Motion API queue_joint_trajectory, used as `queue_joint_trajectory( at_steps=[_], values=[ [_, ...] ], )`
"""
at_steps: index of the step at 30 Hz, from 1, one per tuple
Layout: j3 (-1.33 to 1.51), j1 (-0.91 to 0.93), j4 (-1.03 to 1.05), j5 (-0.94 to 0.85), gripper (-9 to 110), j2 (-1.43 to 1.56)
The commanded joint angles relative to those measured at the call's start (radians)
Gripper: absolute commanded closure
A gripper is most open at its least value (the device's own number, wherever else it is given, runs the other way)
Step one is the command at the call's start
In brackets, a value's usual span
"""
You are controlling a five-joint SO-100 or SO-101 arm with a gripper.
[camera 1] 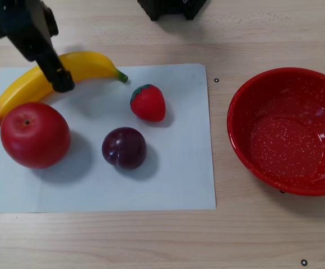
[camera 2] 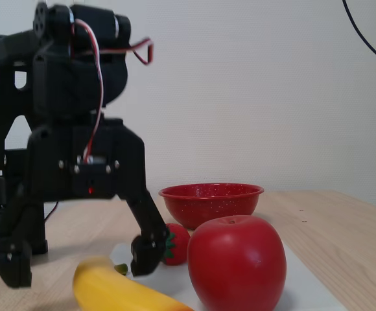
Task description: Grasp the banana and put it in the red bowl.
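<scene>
I will next grab the yellow banana by its middle (camera 1: 73,64) with my gripper to put it in the red bowl.
The yellow banana (camera 1: 89,66) lies on the back left of a white sheet, green stem tip to the right; in the fixed view its near end (camera 2: 113,290) shows at the bottom. My black gripper (camera 1: 31,56) is open and low over the banana's middle. One finger (camera 1: 61,81) is on its near side, and in the fixed view the gripper (camera 2: 81,262) stands with a finger on either side of it. The red speckled bowl (camera 1: 246,131) sits empty on the wood to the right, and at the back in the fixed view (camera 2: 211,202).
On the white sheet (camera 1: 173,179) are a red apple (camera 1: 35,134), close to the banana's blush end, a strawberry (camera 1: 148,102) and a dark plum (camera 1: 124,148). In the fixed view the apple (camera 2: 236,262) fills the foreground. A black arm base (camera 1: 171,8) is at the top edge.
</scene>
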Motion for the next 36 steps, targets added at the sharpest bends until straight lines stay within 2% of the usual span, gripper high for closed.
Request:
queue_joint_trajectory(
  at_steps=[1, 9, 13, 18, 21, 31, 36],
  values=[
    [-0.104, 0.005, -0.031, -0.012, 43, 0.037],
    [-0.138, 0.005, -0.041, -0.014, 53, -0.028],
    [-0.169, 0.008, -0.021, -0.009, 67, -0.037],
    [-0.221, 0.006, 0.04, 0.018, 91, -0.034],
    [-0.242, 0.003, 0.081, 0.023, 100, -0.025],
    [-0.356, -0.023, 0.225, 0.06, 101, 0.034],
    [-0.374, -0.046, 0.225, 0.098, 101, 0.107]
  ],
)
